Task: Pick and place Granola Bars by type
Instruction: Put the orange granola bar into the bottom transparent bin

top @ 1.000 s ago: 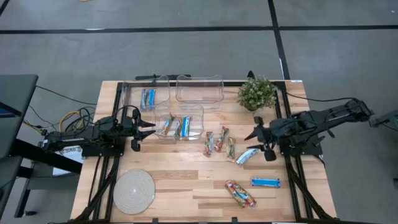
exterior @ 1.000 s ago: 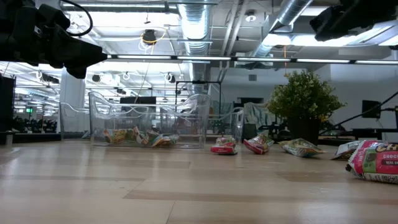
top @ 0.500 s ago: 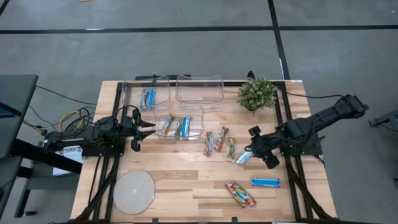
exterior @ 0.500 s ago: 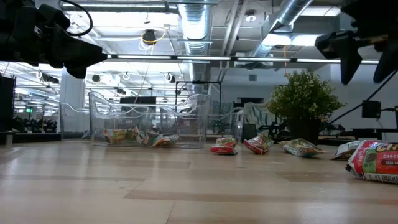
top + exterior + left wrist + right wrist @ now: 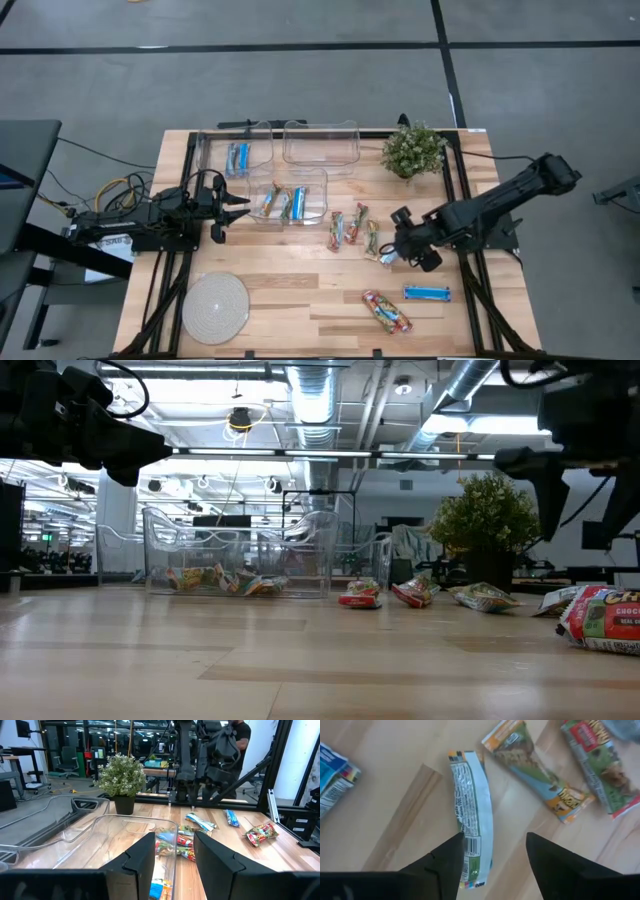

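Observation:
Next, my right gripper reaches the silvery-blue granola bar and takes hold of its barcode end (image 5: 471,851) to sort the bar into the clear bin.
My right gripper (image 5: 393,250) (image 5: 492,862) hangs open, pointing down, over a silvery-blue granola bar (image 5: 472,815) lying flat on the table. Its fingers stand above the bar's near end, clear of the table in the low view (image 5: 583,525). Three multicoloured bars (image 5: 336,230) (image 5: 357,222) (image 5: 372,240) lie just left of it. A bright blue bar (image 5: 427,292) and a multicoloured one (image 5: 386,311) lie nearer the front edge. My left gripper (image 5: 228,205) (image 5: 175,865) waits open and level at the table's left, facing a clear bin (image 5: 288,195) with bars in it.
Two more clear bins stand at the back, one (image 5: 247,150) holding blue bars, the other (image 5: 320,142) bare. A potted plant (image 5: 412,150) stands at the back right, behind my right arm. A round pale disc (image 5: 215,307) lies at the front left.
My right gripper has come down and toward the table's left, over the silvery-blue bar, tipping from nearly level to pointing steeply down and rolling a little. The bars have not moved.

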Available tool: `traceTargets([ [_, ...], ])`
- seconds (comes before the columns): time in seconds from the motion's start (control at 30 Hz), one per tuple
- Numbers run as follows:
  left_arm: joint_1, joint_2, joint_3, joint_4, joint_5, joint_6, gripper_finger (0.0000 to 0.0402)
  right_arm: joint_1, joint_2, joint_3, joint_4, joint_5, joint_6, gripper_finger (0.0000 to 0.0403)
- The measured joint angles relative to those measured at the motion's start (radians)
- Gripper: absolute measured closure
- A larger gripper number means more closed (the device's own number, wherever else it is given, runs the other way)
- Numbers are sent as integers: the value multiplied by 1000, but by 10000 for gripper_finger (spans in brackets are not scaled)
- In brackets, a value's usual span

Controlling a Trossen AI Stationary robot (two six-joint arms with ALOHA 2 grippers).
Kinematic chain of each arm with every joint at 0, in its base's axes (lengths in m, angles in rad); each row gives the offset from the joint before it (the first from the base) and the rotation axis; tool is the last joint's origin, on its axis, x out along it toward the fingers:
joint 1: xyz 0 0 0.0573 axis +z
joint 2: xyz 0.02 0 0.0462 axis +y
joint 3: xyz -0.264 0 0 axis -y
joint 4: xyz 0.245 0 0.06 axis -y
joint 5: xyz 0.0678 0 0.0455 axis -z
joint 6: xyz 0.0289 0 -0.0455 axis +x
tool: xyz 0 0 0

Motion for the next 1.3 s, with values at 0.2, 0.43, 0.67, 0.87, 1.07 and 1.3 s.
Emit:
traceTargets([
  [0.2, 0, 0, 0, 0, 0, 0, 274, 0, 79, -4, 26, -1, 0, 188],
  [0.43, 0, 0, 0, 0, 0, 0, 274, -13, 138, -44, 102, -5, 0, 192],
  [0.67, 0, 0, 0, 0, 0, 0, 274, -36, 198, -45, 106, -8, 0, 192],
  [0.87, 0, 0, 0, 0, 0, 0, 274, -53, 253, -45, 141, -32, 0, 193],
  [1.07, 0, 0, 0, 0, 0, 0, 274, -53, 265, -44, 151, -53, -3, 214],
  [1.3, 0, 0, 0, 0, 0, 0, 274, -52, 264, -45, 150, -67, 0, 291],
])
